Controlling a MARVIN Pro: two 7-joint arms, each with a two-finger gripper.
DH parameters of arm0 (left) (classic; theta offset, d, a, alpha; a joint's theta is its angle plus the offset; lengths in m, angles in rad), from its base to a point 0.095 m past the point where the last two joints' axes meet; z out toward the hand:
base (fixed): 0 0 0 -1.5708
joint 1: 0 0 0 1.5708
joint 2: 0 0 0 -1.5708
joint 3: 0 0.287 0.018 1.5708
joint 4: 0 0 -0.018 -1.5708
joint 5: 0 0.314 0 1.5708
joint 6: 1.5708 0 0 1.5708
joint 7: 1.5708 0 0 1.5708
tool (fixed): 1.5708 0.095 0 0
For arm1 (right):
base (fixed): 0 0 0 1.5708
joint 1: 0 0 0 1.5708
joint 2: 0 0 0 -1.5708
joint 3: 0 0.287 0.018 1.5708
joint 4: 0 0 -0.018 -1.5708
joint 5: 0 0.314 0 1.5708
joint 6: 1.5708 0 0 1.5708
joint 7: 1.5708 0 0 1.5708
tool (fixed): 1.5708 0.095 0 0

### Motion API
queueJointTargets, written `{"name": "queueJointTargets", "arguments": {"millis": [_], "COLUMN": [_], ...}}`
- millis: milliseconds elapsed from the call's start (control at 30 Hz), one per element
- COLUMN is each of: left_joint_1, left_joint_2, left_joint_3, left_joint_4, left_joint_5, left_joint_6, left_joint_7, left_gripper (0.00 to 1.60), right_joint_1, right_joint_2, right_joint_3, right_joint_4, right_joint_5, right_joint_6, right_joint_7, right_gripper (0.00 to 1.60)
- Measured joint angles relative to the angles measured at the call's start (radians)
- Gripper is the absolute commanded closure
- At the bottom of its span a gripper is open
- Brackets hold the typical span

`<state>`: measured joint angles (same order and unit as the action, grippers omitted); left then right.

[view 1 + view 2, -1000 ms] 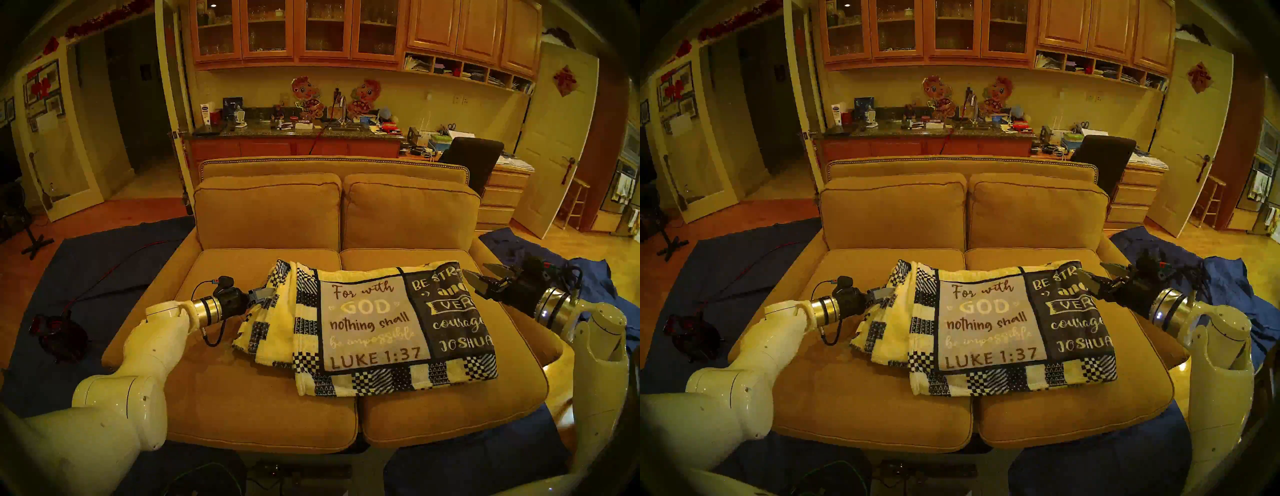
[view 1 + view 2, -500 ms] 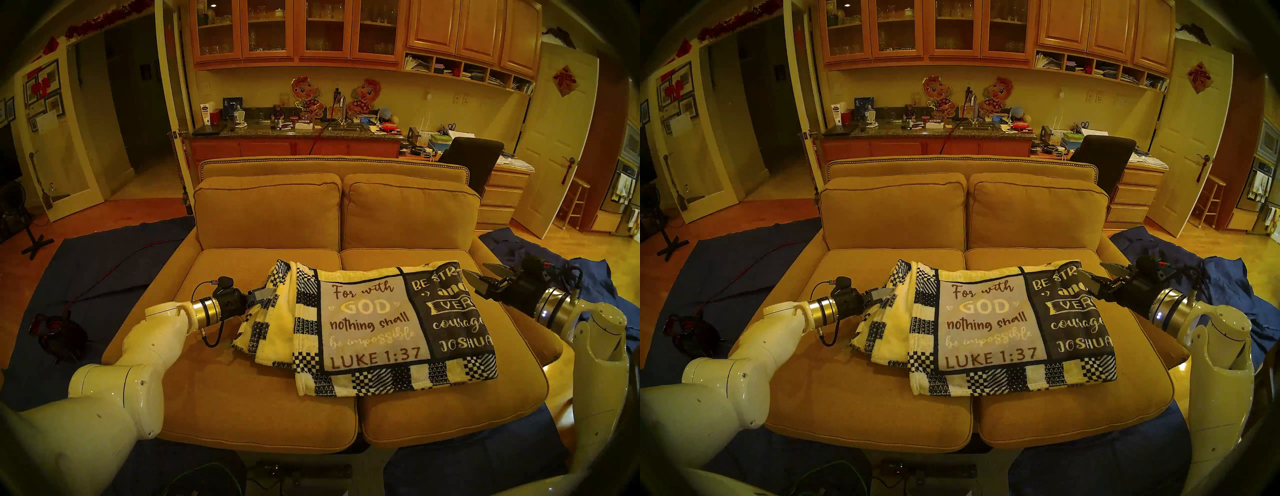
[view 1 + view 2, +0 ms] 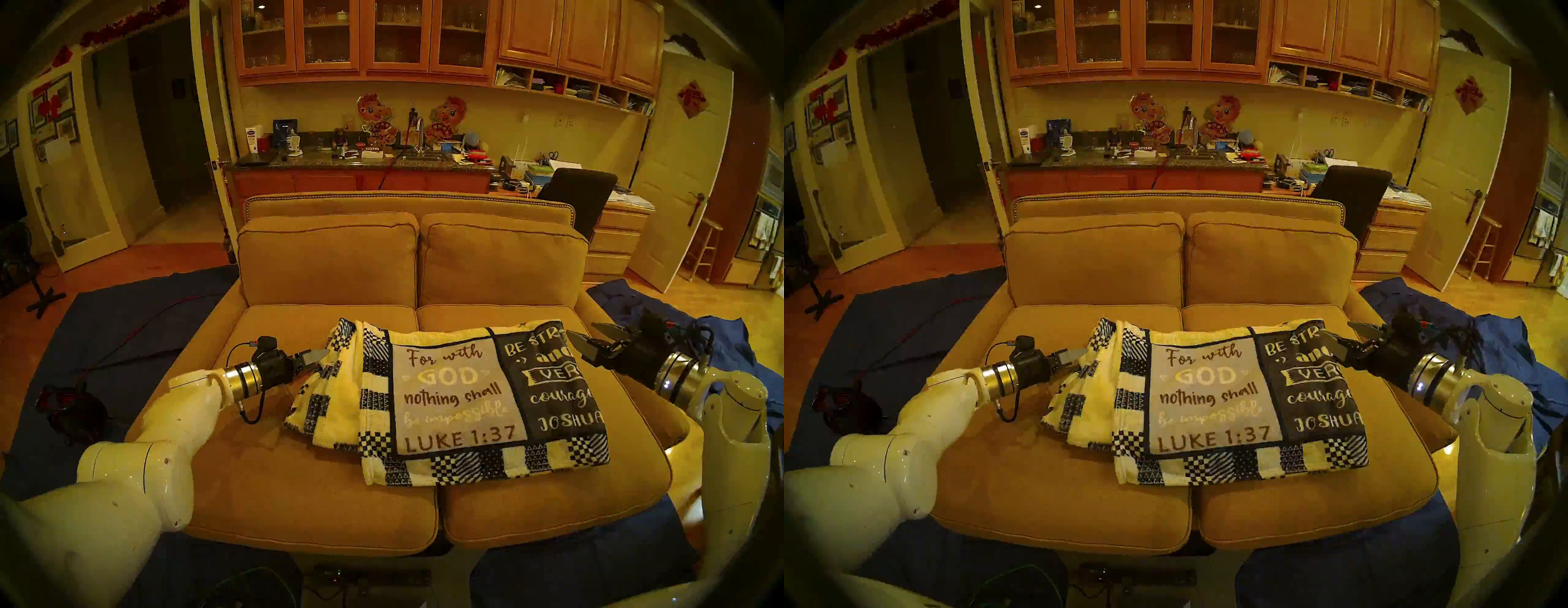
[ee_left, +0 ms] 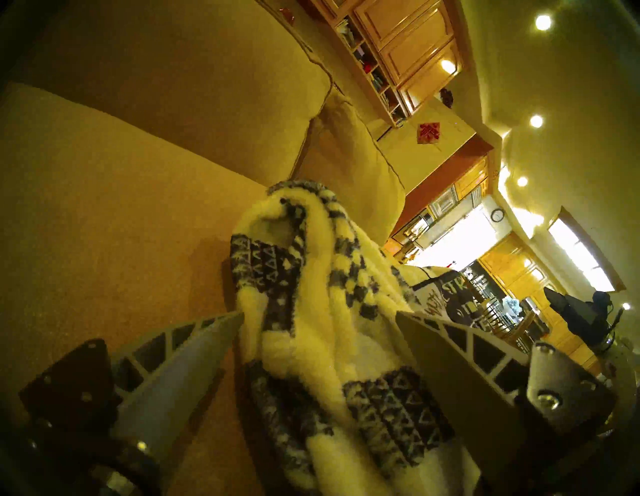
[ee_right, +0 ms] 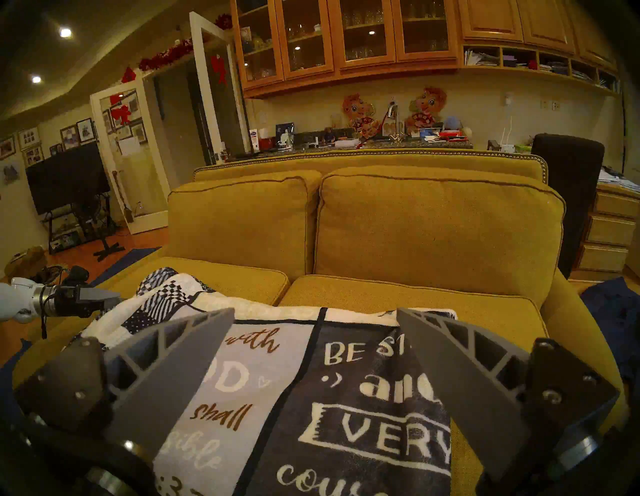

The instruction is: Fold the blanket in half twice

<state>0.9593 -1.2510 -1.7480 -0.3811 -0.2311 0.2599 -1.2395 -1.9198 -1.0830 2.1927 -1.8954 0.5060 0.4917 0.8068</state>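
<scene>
The robot's left gripper will next grab the blanket by its bunched cream folds, which stand up loosely at the blanket's corner, while the blanket's printed panels lie flat.
The blanket lies folded on the sofa's seat, printed side up, with the "For with GOD" and "JOSHUA" panels showing and its left edge bunched in loose cream folds. My left gripper is open at that bunched left edge. In the left wrist view its fingers stand wide, with the folds just ahead of and between them. My right gripper is open too and hovers over the blanket's far right corner. In the right wrist view the dark "BE STRONG" panel lies below its spread fingers.
The tan sofa has two back cushions close behind the blanket. Dark blue cloths cover the floor on both sides. A red cable and a dark bundle lie at the left. A counter and a black chair stand behind.
My left arm has drawn back a little to the left, so its gripper sits less deep in the blanket's bunched edge. The right arm and the blanket have not moved.
</scene>
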Motion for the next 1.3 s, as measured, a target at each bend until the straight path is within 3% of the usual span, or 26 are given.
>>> {"name": "queueJointTargets", "arguments": {"millis": [500,933,1300], "left_joint_1": [-0.048,-0.079,-0.104], "left_joint_2": [-0.012,-0.002,-0.028], "left_joint_3": [0.024,0.029,0.049], "left_joint_4": [0.112,0.155,0.191], "left_joint_5": [0.008,0.006,0.008], "left_joint_6": [-0.035,-0.062,-0.076], "left_joint_7": [0.024,0.011,0.023], "left_gripper": [0.00,0.00,0.00], "right_joint_1": [0.000,0.000,0.000], "right_joint_2": [0.000,0.000,0.000], "right_joint_3": [0.000,0.000,0.000], "right_joint_4": [0.000,0.000,0.000], "right_joint_5": [0.000,0.000,0.000], "right_joint_6": [0.000,0.000,0.000], "right_joint_7": [0.000,0.000,0.000], "right_gripper": [0.00,0.00,0.00]}}
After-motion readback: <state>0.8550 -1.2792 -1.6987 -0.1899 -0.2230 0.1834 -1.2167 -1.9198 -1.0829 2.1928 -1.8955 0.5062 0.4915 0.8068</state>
